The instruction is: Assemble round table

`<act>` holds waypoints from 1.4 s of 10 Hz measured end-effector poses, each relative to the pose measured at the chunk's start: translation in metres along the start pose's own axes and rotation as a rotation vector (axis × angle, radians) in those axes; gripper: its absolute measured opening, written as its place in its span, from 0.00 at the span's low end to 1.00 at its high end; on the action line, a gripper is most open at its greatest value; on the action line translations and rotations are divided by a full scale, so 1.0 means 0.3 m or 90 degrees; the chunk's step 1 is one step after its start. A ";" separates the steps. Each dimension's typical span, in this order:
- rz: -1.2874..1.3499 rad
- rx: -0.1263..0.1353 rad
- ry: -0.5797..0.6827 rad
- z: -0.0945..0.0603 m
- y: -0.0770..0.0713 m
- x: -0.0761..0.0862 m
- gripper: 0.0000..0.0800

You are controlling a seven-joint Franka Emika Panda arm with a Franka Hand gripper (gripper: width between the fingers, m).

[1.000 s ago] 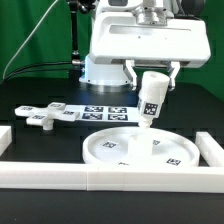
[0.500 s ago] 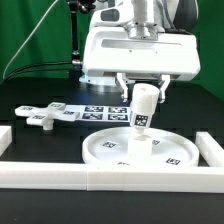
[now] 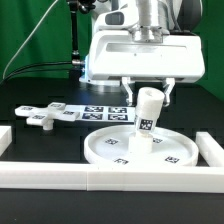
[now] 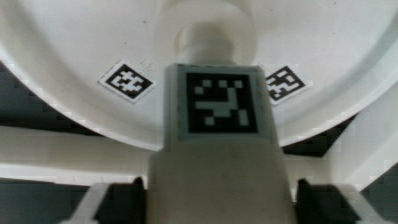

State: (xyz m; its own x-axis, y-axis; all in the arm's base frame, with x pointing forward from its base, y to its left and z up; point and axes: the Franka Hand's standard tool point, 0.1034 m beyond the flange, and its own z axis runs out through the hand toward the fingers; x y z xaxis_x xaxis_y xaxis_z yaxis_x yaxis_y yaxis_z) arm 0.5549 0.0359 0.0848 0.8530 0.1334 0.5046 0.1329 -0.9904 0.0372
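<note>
My gripper is ready to open and needs to do so, because the leg (image 3: 147, 118) rests at the middle of the disc (image 3: 140, 150) in the exterior view and would stand.
The large rimmed round disc (image 3: 140, 150) lies flat on the black table near the front bar. My gripper (image 3: 150, 92) is shut on the short thick cylinder leg (image 3: 147, 118), which carries a square tag. The leg stands nearly upright with its lower end at the middle of the disc. In the wrist view the leg (image 4: 217, 120) fills the middle, with the disc (image 4: 71, 50) and two of its tags behind it; dark fingers (image 4: 111, 200) press both sides of the leg. The cross-shaped foot piece (image 3: 42, 117) lies at the exterior view's left.
The marker board (image 3: 100, 112) lies behind the disc. Long white bars edge the work area at the front (image 3: 110, 177), at the exterior view's left (image 3: 4, 136) and right (image 3: 213, 150). The arm's white base (image 3: 100, 68) stands at the back.
The gripper has lowered the leg, still tilted, and brought its end to the post at the disc's middle.
</note>
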 end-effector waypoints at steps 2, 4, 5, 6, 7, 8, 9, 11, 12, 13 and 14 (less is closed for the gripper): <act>-0.002 -0.002 0.009 0.009 -0.003 -0.005 0.51; -0.002 0.000 0.000 0.008 -0.002 -0.003 0.51; -0.002 0.000 -0.001 0.009 -0.002 -0.005 0.54; -0.002 0.002 -0.008 0.012 -0.003 -0.012 0.54; -0.002 0.002 -0.008 0.011 -0.003 -0.012 0.74; -0.003 0.003 -0.016 0.004 -0.001 -0.009 0.74; -0.004 0.004 -0.017 -0.013 0.000 0.007 0.80; -0.004 0.010 -0.037 -0.053 0.006 0.035 0.81; -0.005 0.014 -0.052 -0.081 0.011 0.061 0.81; -0.008 0.016 -0.059 -0.108 0.019 0.092 0.81; -0.009 0.016 -0.052 -0.125 0.018 0.114 0.81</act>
State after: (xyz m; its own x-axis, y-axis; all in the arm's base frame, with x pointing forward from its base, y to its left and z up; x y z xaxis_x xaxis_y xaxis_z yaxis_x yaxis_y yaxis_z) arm 0.5660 0.0339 0.1347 0.8889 0.1515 0.4324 0.1576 -0.9873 0.0220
